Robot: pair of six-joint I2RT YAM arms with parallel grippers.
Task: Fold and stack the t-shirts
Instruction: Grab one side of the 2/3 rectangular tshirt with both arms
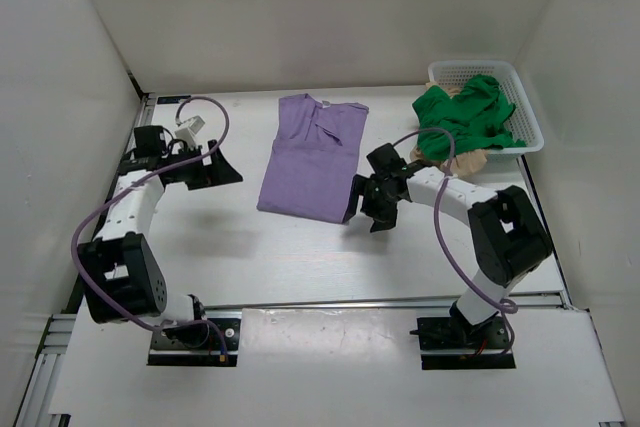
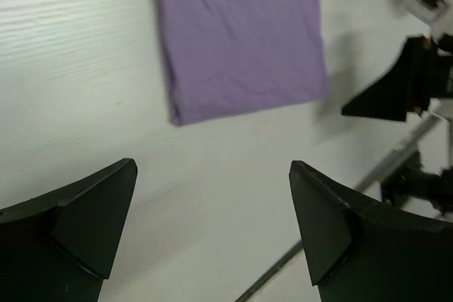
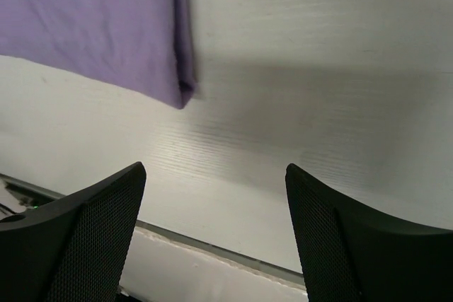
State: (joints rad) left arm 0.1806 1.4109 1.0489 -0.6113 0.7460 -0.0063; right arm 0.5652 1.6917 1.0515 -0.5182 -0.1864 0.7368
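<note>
My left gripper grips the purple t-shirt's near corner (image 1: 262, 206) (image 2: 179, 117) next, opposite my right gripper's. It then folds that end of the t-shirt toward the collar.
A purple t-shirt (image 1: 310, 159) lies on the table, folded into a fairly wide rectangle, collar at the far end. It shows in the left wrist view (image 2: 237, 37) and its near corner in the right wrist view (image 3: 99, 26). A green t-shirt (image 1: 465, 117) hangs crumpled over the white basket (image 1: 525, 107), with a beige garment (image 1: 455, 159) under it. My left gripper (image 1: 222, 172) is open and empty, left of the purple shirt. My right gripper (image 1: 362, 209) is open and empty just right of the shirt's near right corner.
The white basket stands at the far right corner. White walls enclose the table on three sides. A metal rail (image 1: 330, 302) runs along the near edge. The right arm (image 2: 403, 83) shows in the left wrist view.
</note>
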